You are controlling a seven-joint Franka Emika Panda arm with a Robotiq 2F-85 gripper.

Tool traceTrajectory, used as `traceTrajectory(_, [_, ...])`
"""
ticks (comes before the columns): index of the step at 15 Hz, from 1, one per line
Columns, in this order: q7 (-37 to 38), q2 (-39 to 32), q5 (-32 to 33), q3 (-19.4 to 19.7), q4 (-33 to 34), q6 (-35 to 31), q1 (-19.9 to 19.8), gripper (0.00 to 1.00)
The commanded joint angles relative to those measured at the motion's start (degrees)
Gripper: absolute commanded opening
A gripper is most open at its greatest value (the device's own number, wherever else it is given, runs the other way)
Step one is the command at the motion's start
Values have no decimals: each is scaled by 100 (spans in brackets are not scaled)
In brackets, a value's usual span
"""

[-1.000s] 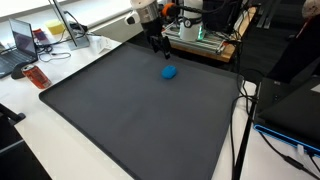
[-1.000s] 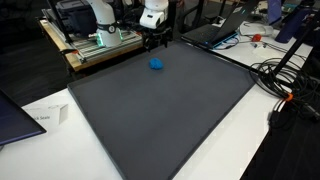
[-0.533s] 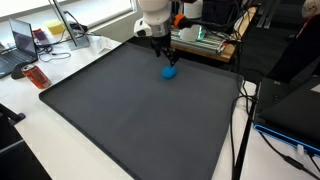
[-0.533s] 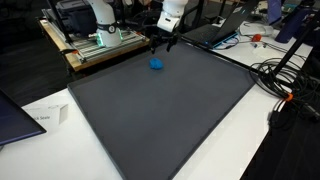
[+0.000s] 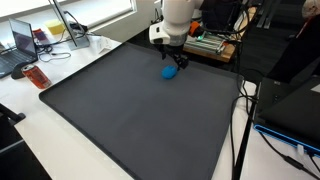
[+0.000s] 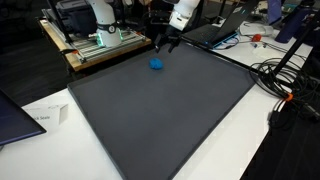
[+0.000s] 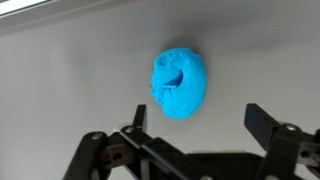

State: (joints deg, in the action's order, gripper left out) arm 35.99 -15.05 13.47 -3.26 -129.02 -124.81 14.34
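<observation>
The blue lump [image 5: 169, 72] [image 7: 179, 82] is wholly ahead of the robot's open fingers, so the gripper would miss it if it closed now. The gripper should first move toward the lump.
A small blue crumpled lump, like a soft toy or cloth [image 5: 170, 72], lies on the dark grey mat [image 5: 130, 110] near its far edge. It also shows in the other exterior view [image 6: 156, 64] and in the wrist view [image 7: 180, 84]. My gripper [image 5: 180, 60] hangs close above and just beside the lump, also seen from the other side [image 6: 166, 42]. In the wrist view the gripper [image 7: 198, 122] is open and empty, with the lump lying just ahead of the gap between the two fingers.
The mat covers a white table [image 5: 60, 140]. Laptops [image 5: 22, 45] and a red object [image 5: 37, 77] sit at one side. A rack of equipment [image 6: 100, 35] stands behind the mat. Cables [image 6: 285, 85] and a laptop [image 6: 215, 30] lie beside it.
The arm has swung across the far edge of the mat toward the blue lump, and the gripper now hangs by it. The lump has not moved.
</observation>
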Motion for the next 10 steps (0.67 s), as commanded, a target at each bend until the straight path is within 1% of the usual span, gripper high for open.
traceTrajectory(1, [676, 13, 566, -8, -150, -159, 217, 100])
traceTrajectory(4, [1094, 6, 853, -12, -294, -389, 306, 100])
traceTrajectory(10, [1352, -64, 1065, 83, -625, -994, 225, 100])
